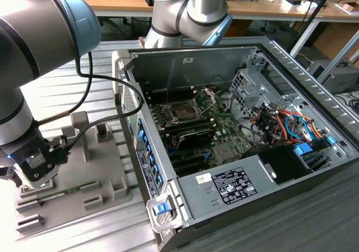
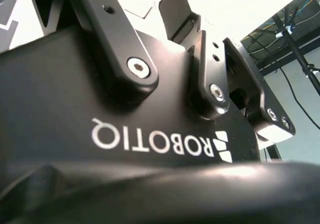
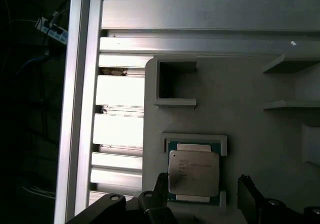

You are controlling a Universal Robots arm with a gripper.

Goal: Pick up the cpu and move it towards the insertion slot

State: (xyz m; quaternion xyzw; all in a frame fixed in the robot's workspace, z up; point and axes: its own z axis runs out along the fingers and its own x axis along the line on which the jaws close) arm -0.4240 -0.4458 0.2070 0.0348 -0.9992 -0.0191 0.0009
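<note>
The holder's raised corners wrap the ends of the cpu [image 3: 194,171], so my gripper will next grab the cpu's open side edges between them.
The cpu [image 3: 194,171], a small square chip with a pale metal top and green edges, lies flat in a grey holder pocket on the fixture plate [image 3: 250,114]. My gripper [image 3: 203,180] is open and straddles it. One dark finger [image 3: 161,181] is close beside one edge of the chip, and the other finger [image 3: 246,186] stands a little off the opposite edge. In the exterior view the gripper [image 1: 33,168] hangs low over the fixture plate [image 1: 106,170] at the exterior view's left. The insertion slot [image 1: 183,112] sits on the motherboard inside the open computer case, its silver bracket [image 1: 205,97] hinged up.
The open computer case [image 1: 185,207] lies to the exterior view's right of the fixture, its side wall between them. Inside are a drive cage [image 1: 247,86], coloured cables [image 1: 286,123] and a power supply [image 1: 235,184]. Upright grey holders [image 1: 81,128] stand on the fixture. Slatted aluminium table [image 3: 120,129] underneath.
</note>
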